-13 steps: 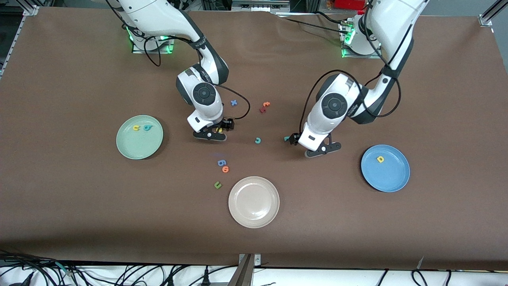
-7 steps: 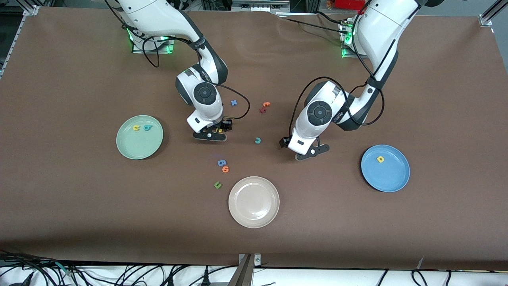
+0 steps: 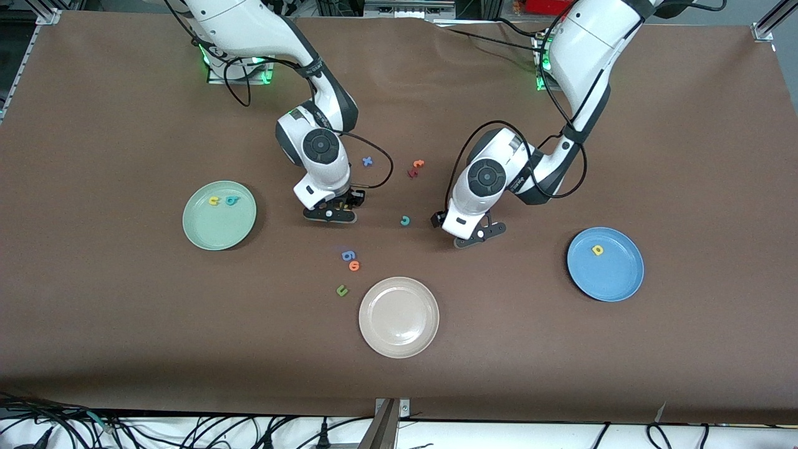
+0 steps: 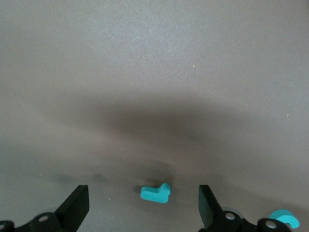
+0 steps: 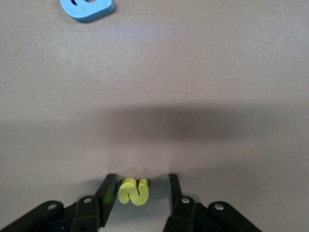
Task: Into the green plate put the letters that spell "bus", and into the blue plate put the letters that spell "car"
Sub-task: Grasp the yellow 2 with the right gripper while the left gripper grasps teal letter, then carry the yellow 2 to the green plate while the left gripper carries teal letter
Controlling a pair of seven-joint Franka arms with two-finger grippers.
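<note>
I should grab the teal "r" with my left gripper by both ends of its stem (image 4: pixel 154 194) next, then add it to "car" in the blue plate.
My right gripper (image 3: pixel 332 211) (image 5: pixel 140 189) is down on the table with its fingers narrowed round the yellow "s" (image 5: pixel 133 191); one finger touches it and a gap shows at the other. My left gripper (image 3: pixel 459 228) (image 4: pixel 140 209) is low and wide open, with the teal "r" (image 4: pixel 156 193) lying untouched between its fingers. The teal "c" (image 3: pixel 405 220) (image 4: pixel 285 220) lies just beside it, toward the right arm's end. The green plate (image 3: pixel 218 232) holds the yellow "u" (image 3: pixel 214 201) and teal "b" (image 3: pixel 232 200). In the blue plate (image 3: pixel 610 279) lies the yellow "a" (image 3: pixel 597 250).
A beige plate (image 3: pixel 373 318) lies nearer the front camera. Beside it are a blue "g" (image 3: pixel 348 255), an orange "o" (image 3: pixel 354 265) and a green "u" (image 3: pixel 341 290). A blue "x" (image 3: pixel 367 161) and an orange and dark red pair (image 3: pixel 416 167) lie between the arms.
My left gripper has moved toward the right arm's end, to over the teal "r". The right gripper's fingers have drawn in around the yellow "s".
</note>
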